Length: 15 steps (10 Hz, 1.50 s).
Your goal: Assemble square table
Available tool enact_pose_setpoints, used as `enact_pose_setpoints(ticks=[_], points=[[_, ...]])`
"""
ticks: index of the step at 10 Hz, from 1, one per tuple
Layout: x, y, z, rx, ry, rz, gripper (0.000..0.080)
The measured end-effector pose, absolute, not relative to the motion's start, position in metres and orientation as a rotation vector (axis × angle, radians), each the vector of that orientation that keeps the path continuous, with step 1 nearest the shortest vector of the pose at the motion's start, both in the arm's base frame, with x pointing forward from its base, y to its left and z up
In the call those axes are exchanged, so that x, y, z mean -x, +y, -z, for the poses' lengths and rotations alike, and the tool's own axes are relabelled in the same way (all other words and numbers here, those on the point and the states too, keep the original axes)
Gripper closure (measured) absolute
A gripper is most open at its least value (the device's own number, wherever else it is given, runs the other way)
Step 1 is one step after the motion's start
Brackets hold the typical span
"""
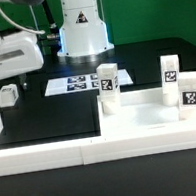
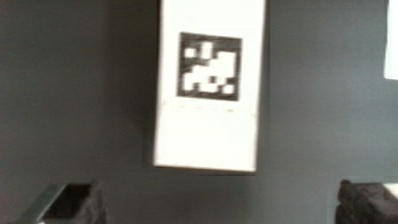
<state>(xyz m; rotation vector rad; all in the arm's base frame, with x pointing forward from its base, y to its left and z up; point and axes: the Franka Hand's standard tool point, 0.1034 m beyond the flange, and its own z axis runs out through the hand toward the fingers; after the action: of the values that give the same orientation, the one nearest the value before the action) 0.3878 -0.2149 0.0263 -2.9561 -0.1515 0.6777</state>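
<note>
It isn't time to close on the leg yet: my gripper's fingers are short of the leg's end, over the black table, and would miss now. My gripper should first move toward the loose leg's near end (image 1: 7,96).
The white square tabletop (image 1: 139,115) lies at the exterior view's right, and three tagged white legs stand upright on it (image 1: 108,87), (image 1: 170,78), (image 1: 189,93). Another leg (image 1: 7,96) lies loose on the black table at the left. My gripper (image 1: 20,72) hovers just above and slightly right of this loose leg. In the wrist view the leg (image 2: 210,90) is a long white block with a black-and-white tag, lying ahead of the open gripper (image 2: 222,207). Both dark fingertips (image 2: 71,205) show at the frame's edge, with nothing between them.
The marker board (image 1: 84,84) lies flat in front of the robot's base (image 1: 82,33). A low white border wall (image 1: 48,153) runs along the front and turns up the left side. A green backdrop stands behind.
</note>
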Motion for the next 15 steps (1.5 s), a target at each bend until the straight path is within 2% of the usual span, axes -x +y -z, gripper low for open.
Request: enact_pose_setpoints(ticks=[1, 6, 7, 9, 12, 15], points=[[-0.394, -0.218, -0.024, 2.93, -0.156, -0.748, 0.0151], [-0.387, -0.205, -0.019, 2.725, -0.163, -1.177, 0.0151], [-0.389, -0.206, -0.014, 2.726, -0.159, -1.194, 0.0151], [-0.373, -0.212, -0.005, 2.731, -0.05, -1.287, 0.0151], [-0.359, -0.213, -0.004, 2.71, 0.049, -1.369, 0.0151], [-0.359, -0.212, -0.004, 2.71, 0.043, -1.369, 0.0151]])
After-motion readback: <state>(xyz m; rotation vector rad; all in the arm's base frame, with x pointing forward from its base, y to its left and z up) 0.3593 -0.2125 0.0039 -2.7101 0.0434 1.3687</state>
